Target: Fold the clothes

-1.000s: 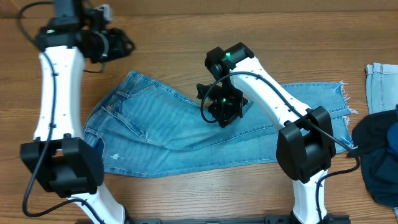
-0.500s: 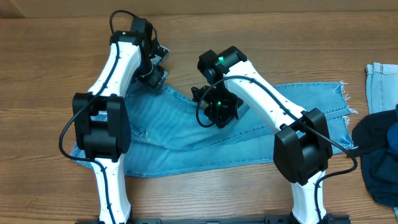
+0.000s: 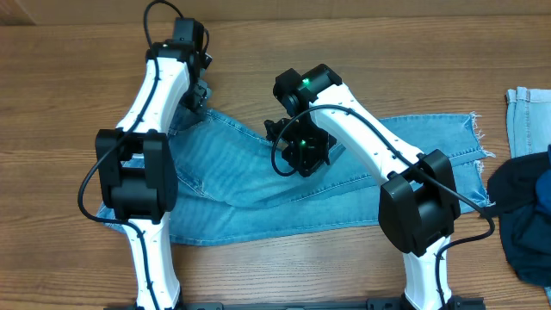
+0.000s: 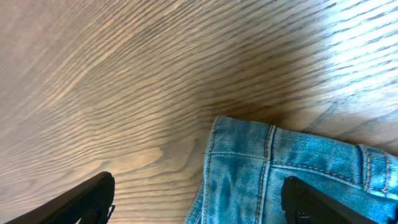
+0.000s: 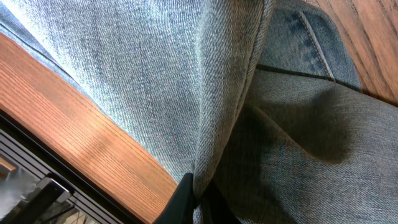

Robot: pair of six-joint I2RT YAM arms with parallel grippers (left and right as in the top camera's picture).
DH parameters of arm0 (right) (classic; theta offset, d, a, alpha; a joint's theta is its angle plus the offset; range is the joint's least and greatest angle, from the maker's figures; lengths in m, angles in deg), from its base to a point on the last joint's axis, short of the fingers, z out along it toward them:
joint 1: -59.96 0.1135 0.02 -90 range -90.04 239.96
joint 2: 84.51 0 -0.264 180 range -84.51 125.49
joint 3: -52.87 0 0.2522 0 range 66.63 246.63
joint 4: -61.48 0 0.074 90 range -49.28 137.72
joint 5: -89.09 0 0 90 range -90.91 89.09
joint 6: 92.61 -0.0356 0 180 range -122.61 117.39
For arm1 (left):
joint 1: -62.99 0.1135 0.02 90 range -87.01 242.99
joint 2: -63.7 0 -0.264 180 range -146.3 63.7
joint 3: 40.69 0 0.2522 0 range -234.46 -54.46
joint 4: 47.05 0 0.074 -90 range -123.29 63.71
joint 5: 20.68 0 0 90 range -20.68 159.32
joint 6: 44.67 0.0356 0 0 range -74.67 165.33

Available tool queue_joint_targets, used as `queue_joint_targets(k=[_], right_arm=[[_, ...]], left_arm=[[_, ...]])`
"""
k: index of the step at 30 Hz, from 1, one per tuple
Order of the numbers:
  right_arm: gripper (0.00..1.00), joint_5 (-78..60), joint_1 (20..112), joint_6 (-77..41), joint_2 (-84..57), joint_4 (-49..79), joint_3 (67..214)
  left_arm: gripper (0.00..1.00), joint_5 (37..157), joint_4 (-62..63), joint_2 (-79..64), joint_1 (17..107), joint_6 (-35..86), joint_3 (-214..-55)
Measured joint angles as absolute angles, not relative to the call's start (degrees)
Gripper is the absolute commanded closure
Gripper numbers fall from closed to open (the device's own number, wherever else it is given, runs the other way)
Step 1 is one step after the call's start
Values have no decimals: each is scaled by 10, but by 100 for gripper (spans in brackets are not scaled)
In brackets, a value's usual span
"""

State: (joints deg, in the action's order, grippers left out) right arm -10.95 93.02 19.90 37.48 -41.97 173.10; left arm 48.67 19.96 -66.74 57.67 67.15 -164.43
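Observation:
I need to stretch the jeans straight for folding, so my left gripper should next grab the jeans [image 3: 250,202] by their stitched corner, opposite the frayed hems.
The clothes, light blue jeans [image 3: 250,202], lie spread across the table with the frayed leg hems at the right [image 3: 472,138]. My left gripper [image 3: 196,91] hovers over the jeans' upper left corner. In the left wrist view it [image 4: 200,198] is open, one fingertip [image 4: 99,194] over bare wood and the other over denim, with the stitched corner [image 4: 249,162] between them. My right gripper [image 3: 301,148] sits mid-jeans, shut on a raised fold of denim [image 5: 224,93]; in the right wrist view its jaws [image 5: 200,198] pinch that fold.
At the right table edge lie another pale denim piece [image 3: 527,120] and a dark navy garment [image 3: 521,220]. Bare wood lies above the jeans [image 3: 387,60]. The arm bases stand at the front edge [image 3: 413,275].
The left arm swung in from the far left to the jeans' upper left corner and its jaws opened wider. The right gripper kept its hold and barely moved.

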Motion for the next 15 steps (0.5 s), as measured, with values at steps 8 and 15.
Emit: queue_joint_targets(k=[8,15], right_arm=[[96,-110,930,199,375,-422,1731],[96,-110,930,199,375,-422,1731]], left_arm=[[11,593,211,-713,602,665,-1645],[56,629,232,-720,604,663,-1652]])
